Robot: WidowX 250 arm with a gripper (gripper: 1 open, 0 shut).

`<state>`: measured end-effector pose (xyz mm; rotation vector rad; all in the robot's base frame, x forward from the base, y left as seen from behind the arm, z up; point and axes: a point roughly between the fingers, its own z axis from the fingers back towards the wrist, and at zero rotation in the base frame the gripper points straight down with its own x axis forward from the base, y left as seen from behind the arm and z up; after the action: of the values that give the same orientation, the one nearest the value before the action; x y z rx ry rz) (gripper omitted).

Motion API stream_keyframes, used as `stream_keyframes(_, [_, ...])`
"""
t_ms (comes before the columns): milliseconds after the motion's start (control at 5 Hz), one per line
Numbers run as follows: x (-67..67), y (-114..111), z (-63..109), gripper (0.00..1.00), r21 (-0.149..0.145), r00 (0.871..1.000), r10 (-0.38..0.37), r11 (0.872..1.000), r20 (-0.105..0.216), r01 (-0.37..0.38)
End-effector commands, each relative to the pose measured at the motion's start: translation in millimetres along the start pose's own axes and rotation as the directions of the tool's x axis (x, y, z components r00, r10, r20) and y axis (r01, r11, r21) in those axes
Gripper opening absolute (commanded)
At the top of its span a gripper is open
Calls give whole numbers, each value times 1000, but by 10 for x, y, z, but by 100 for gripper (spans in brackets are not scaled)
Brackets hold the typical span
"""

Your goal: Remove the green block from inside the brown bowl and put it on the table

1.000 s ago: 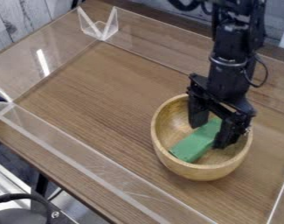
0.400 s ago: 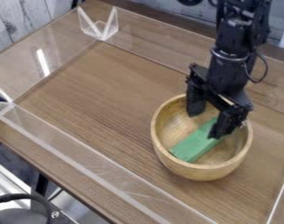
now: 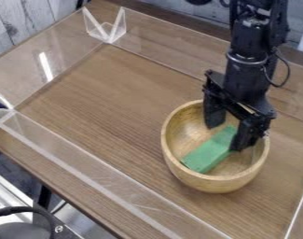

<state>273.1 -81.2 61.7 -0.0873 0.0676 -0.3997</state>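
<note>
My fingers must lower from above and behind the green block's upper end (image 3: pixel 226 135) inside the brown bowl before closing on it.
The green block (image 3: pixel 210 155) lies flat inside the brown bowl (image 3: pixel 181 128), slanting from the bowl's front left toward its back right. My gripper (image 3: pixel 232 129) hangs over the bowl's back right part, open, with one finger on each side of the block's upper end. Its fingertips reach down inside the bowl, and I cannot tell whether they touch the block. The table (image 3: pixel 103 103) is brown wood grain, and the bowl rests on it at the right.
Low clear acrylic walls (image 3: pixel 66 159) edge the tabletop along the front left and back. A clear corner bracket (image 3: pixel 105 24) stands at the far back. The table's right edge lies close to the bowl.
The gripper rose slightly out of the bowl and has come back down over the block's upper end, still open. Block and bowl have not moved.
</note>
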Motion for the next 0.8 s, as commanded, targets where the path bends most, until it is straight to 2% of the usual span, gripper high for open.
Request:
stream_keyframes(0, [38, 54, 130, 100, 16, 998, -16, 1000, 61, 15])
stream_keyframes(600, [88, 94, -148, 100, -3, 999, 34, 999, 14, -34])
